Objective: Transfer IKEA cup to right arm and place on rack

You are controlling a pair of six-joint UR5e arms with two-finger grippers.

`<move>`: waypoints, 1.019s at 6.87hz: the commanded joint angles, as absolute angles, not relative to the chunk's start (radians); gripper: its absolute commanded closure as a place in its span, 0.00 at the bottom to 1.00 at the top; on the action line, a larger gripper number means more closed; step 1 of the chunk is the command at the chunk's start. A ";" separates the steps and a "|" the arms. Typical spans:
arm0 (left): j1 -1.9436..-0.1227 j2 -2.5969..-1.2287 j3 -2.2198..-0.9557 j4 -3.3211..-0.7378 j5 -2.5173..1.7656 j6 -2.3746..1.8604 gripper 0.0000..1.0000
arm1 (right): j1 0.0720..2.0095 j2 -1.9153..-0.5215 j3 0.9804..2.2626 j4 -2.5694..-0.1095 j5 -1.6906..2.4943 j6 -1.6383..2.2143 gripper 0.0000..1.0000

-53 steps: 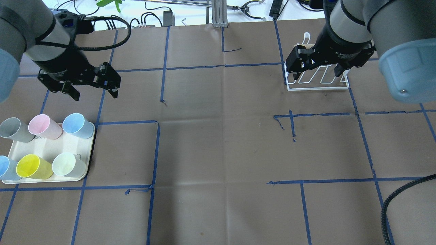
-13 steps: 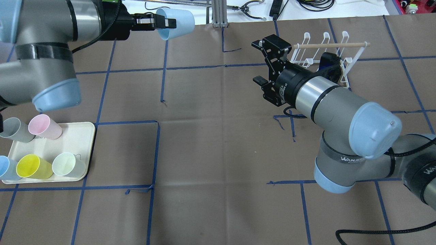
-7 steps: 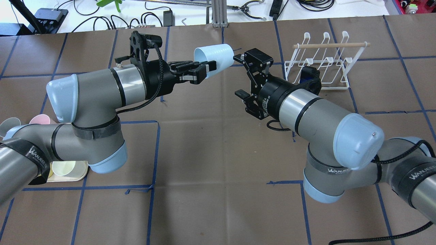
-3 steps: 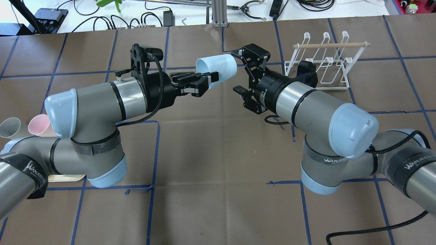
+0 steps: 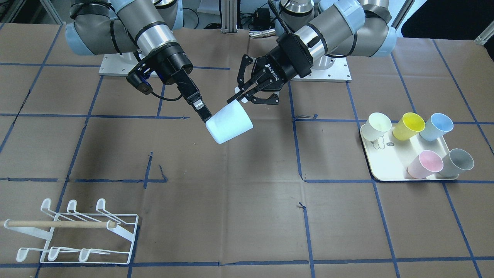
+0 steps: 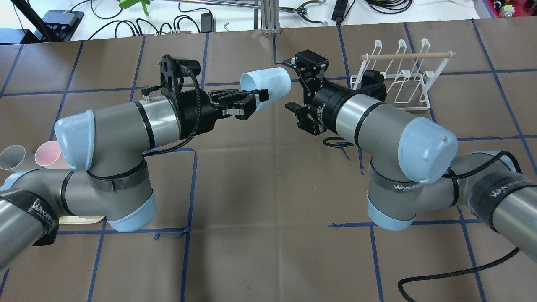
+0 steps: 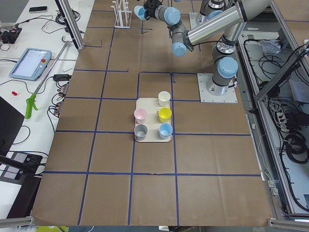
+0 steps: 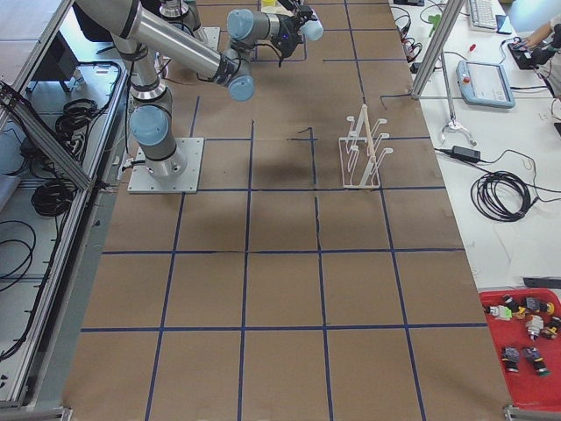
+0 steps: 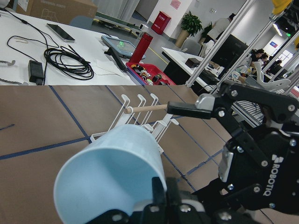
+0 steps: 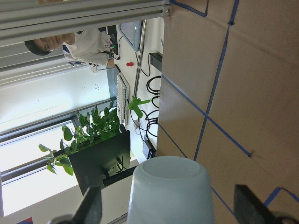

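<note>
My right gripper takes hold of the light blue cup by its closed base end next, to carry the cup over to the rack.
My left gripper is shut on the rim of the light blue IKEA cup and holds it on its side above the table's middle. The cup's closed end points at the right arm. My right gripper is open, and its two fingers straddle the cup's closed end without gripping it. In the right wrist view the cup's base sits between the spread fingers. In the front view the cup hangs between both grippers. The white wire rack stands empty behind the right arm.
A cream tray holds several upright cups at the robot's left. In the overhead view the left arm hides most of it; a grey cup and a pink cup show. The rack sits near the far table edge.
The left gripper lifted the blue cup off the tray and carried it to the middle. The right gripper came from the rack and moved its open fingers around the cup's closed end.
</note>
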State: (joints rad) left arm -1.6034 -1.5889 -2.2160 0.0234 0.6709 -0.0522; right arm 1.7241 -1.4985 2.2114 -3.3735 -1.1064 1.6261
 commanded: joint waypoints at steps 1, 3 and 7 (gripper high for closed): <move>-1.603 -1.589 -2.215 0.025 0.672 -0.058 1.00 | 1.727 -1.479 2.201 -3.373 -1.106 1.626 0.00; -1.603 -1.589 -2.214 0.025 0.672 -0.067 1.00 | 1.765 -1.436 2.169 -3.375 -1.114 1.626 0.01; -1.603 -1.586 -2.215 0.025 0.672 -0.071 1.00 | 1.779 -1.424 2.122 -3.343 -1.120 1.629 0.01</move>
